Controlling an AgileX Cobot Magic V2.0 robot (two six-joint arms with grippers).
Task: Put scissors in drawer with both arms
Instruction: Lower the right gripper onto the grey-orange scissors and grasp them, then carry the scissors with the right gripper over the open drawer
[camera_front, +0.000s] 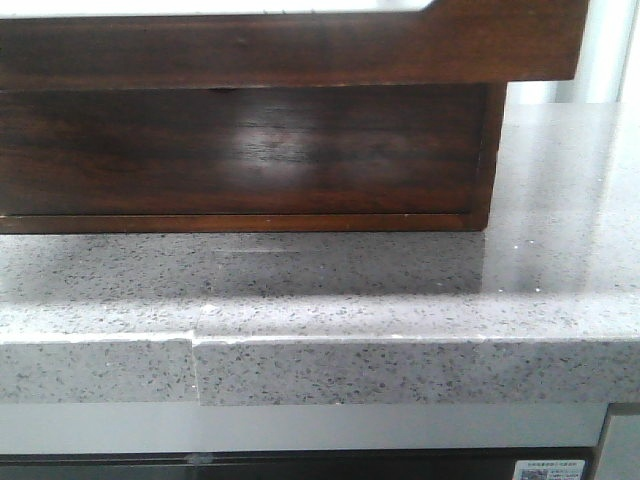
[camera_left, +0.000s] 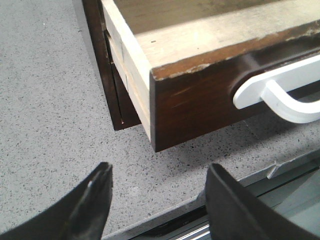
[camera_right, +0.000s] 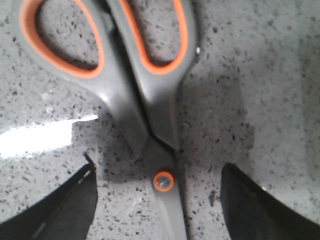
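Note:
I should close my right gripper now. My fingers are beside the orange pivot screw on the scissors in the right wrist view, so they would hold the scissors.
Grey scissors with orange-lined handle loops lie flat on the speckled counter in the right wrist view. My right gripper is open, one finger on each side of the orange pivot screw, touching nothing. The drawer is pulled out of the dark reddish-brown cabinet, and its pale inner floor shows. A white curved piece sits in the cut-out of its front. My left gripper hangs open and empty over the counter just in front of the drawer's corner. In the front view the drawer front juts out; neither gripper shows there.
Below the pulled-out drawer is a closed lower drawer front. The grey speckled counter has a seam and a front edge close to the cabinet. In the left wrist view the counter edge runs between my fingers.

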